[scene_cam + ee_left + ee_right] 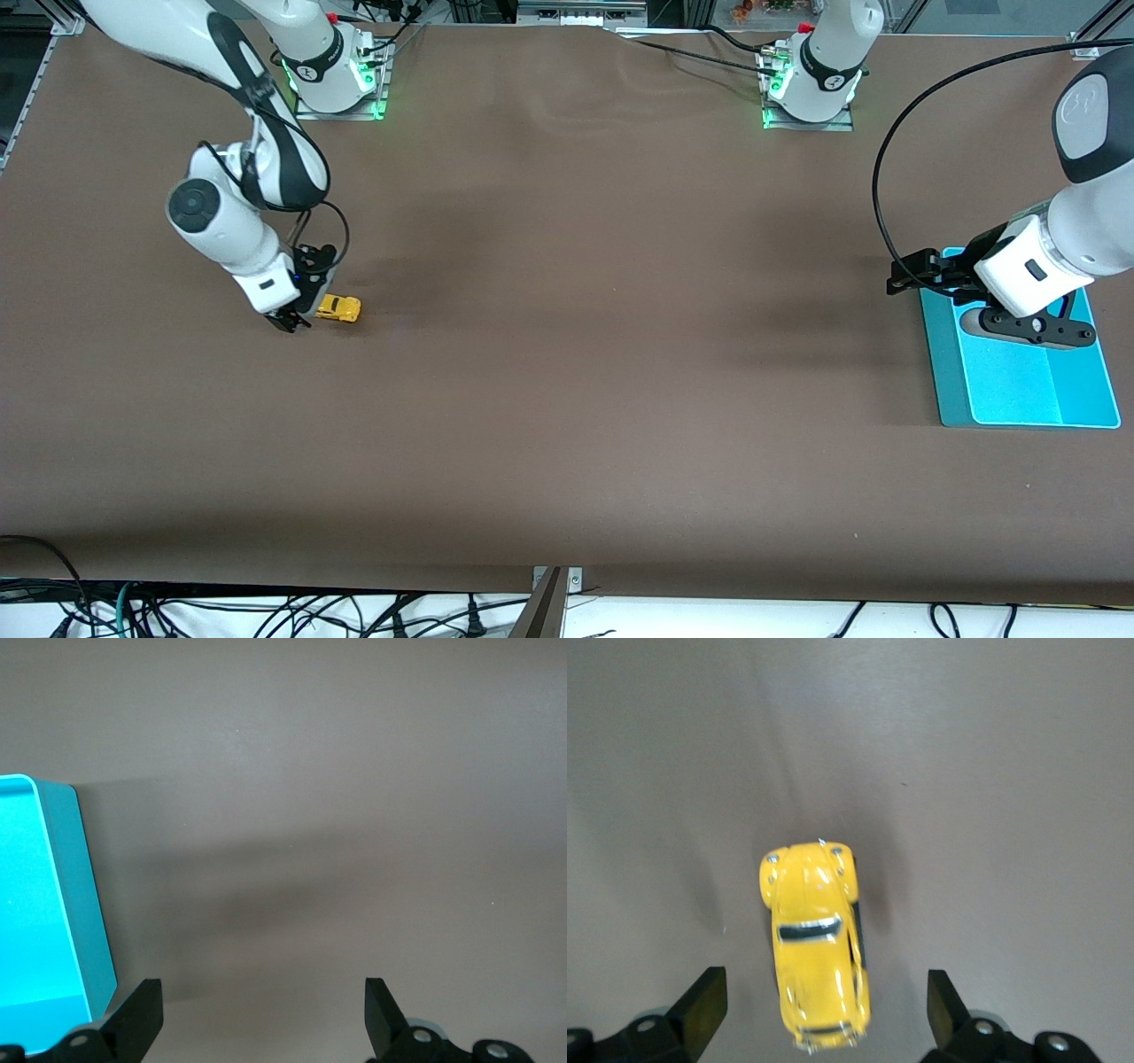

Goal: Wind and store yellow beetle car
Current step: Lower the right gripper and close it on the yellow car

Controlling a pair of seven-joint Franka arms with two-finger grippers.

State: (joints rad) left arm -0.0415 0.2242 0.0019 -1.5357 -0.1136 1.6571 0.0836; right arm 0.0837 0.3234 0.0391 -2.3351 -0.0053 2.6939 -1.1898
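I need to grab the yellow beetle car by its rear sides with my right gripper next, so I can wind the car and store it.
The yellow beetle car stands on the brown table near the right arm's end. In the right wrist view the car lies between the two open fingers, its rear end closest to them, untouched. My right gripper is open, low over the table right beside the car. My left gripper is open and empty, at the edge of the cyan tray near the left arm's end; the tray's corner shows in the left wrist view.
The brown table stretches wide between the car and the tray. Cables hang along the table's edge nearest the front camera.
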